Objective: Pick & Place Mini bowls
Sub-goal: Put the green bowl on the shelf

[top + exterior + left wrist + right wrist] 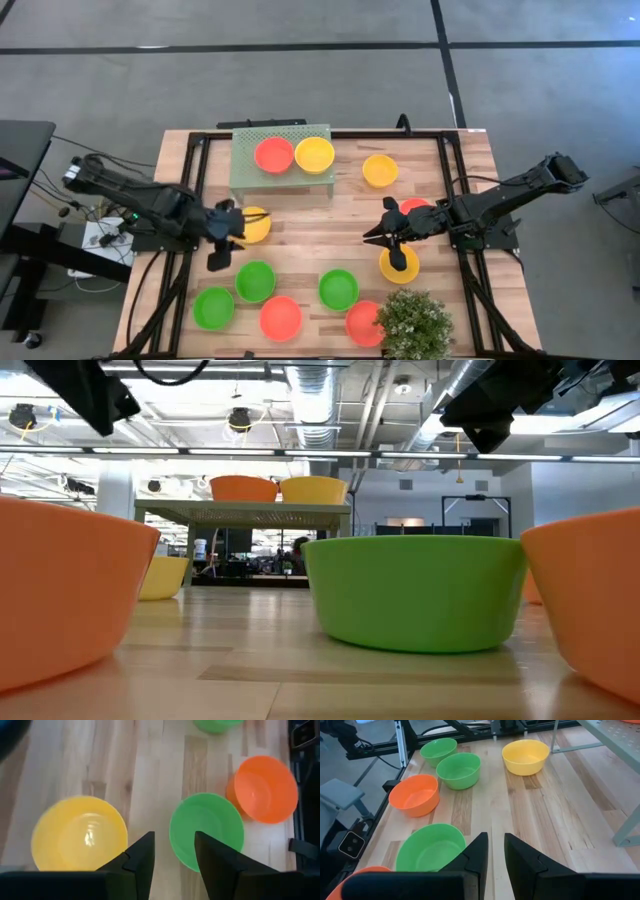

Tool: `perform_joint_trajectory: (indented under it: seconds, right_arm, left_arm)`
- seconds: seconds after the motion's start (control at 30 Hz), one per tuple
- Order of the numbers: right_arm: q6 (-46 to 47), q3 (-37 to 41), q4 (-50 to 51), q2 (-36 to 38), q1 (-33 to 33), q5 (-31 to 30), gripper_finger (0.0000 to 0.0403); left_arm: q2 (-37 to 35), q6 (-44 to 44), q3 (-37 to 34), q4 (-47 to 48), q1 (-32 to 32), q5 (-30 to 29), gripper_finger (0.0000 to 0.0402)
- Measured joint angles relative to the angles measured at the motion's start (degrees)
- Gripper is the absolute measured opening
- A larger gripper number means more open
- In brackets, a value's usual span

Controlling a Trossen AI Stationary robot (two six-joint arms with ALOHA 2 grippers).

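Observation:
My left gripper takes hold of the middle green bowl by its rim [255, 263] [172, 832] next. Then it stacks that bowl on the pale green stand.
Several mini bowls sit upright on their bases on the wooden table. A red bowl [274, 155] and a yellow bowl [314, 154] sit on the pale green stand [245, 180]. My left gripper [222, 236] [172, 852] hovers open beside a yellow bowl [254, 224] [80, 832] and touches nothing. My right gripper [390, 232] [495, 851] hovers slightly open between a red bowl [416, 206] and a yellow bowl [399, 266]. Green bowls [255, 281] [213, 307] [338, 289] and red bowls [280, 318] [363, 322] stand near the near edge. One more yellow bowl [380, 170] stands farther back.
A bushy green plant [413, 325] stands at the near edge, right of centre. The stand is at the far edge, left of centre, and also shows in the low view [245, 512]. A black frame [452, 175] borders the table. Bare wood [320, 230] lies between the two grippers.

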State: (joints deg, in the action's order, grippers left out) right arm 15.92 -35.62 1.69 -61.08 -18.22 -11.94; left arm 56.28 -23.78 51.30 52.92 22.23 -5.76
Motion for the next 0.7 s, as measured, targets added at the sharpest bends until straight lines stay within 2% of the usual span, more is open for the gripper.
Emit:
perform_joint_trajectory:
  seconds: [0.1, 0.47, 0.7]
  right_arm:
    - [0.0, 0.0, 0.0, 0.0, 0.0, 0.0, 0.0058]
    - [-4.1, 0.0, 0.0, 0.0, 0.0, -0.1, 0.0058]
    - [-4.0, 0.0, -0.5, 0.0, 0.0, -0.1, 0.0058]
  left_arm:
    - [2.6, -0.8, -0.5, -0.5, 0.8, -0.2, 0.0140]
    - [17.9, 9.8, -0.6, -7.6, 0.2, -1.5, 0.0140]
    - [25.7, 10.1, -0.6, -9.0, 0.2, 0.6, 0.0140]
